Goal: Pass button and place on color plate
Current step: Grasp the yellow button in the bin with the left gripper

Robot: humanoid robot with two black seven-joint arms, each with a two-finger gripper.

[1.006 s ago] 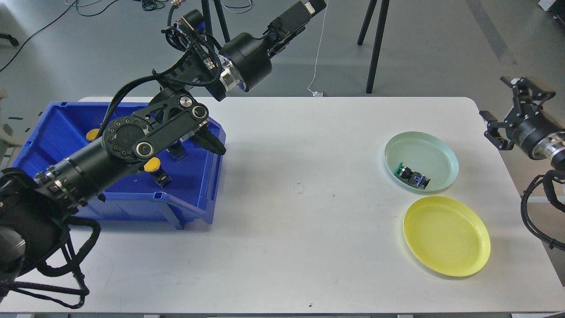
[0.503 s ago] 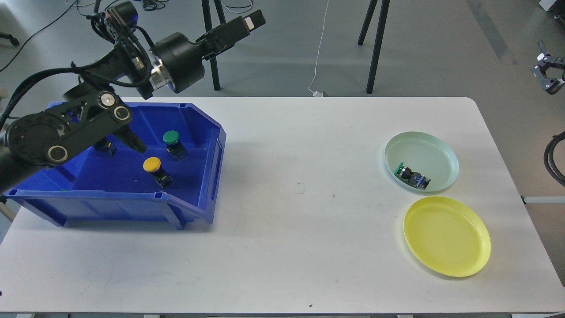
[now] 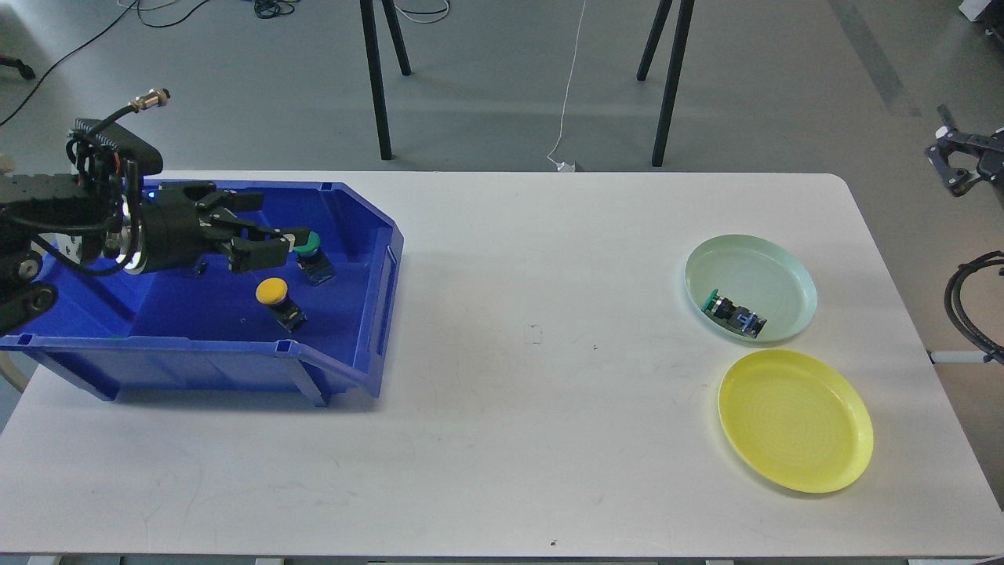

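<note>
The yellow-capped button's dark body (image 3: 289,316) needs to stay free for the pass, so the left gripper next needs to grip the button by its end with the cap (image 3: 272,291).
A yellow-capped button (image 3: 274,294) and a green-capped button (image 3: 311,247) stand in the blue bin (image 3: 369,314) at the left. My left gripper (image 3: 271,227) is open and reaches over the bin from the left, still high up. Its fingertips are well above the green button and the yellow one, holding nothing. The pale green plate (image 3: 773,263) at the right holds another green button (image 3: 731,311). The yellow plate (image 3: 796,420) in front of it holds nothing. My right gripper (image 3: 958,161) is open and empty past the table's right edge.
The white table (image 3: 533,392) spans the view. Black stand legs (image 3: 667,78) and cables lie on the floor behind it. A cable loop (image 3: 969,306) of my right arm hangs off the table's right edge.
My left arm has swung down and left, and its gripper now points right into the bin near the green button. My right gripper has pulled back off the table's right side.
</note>
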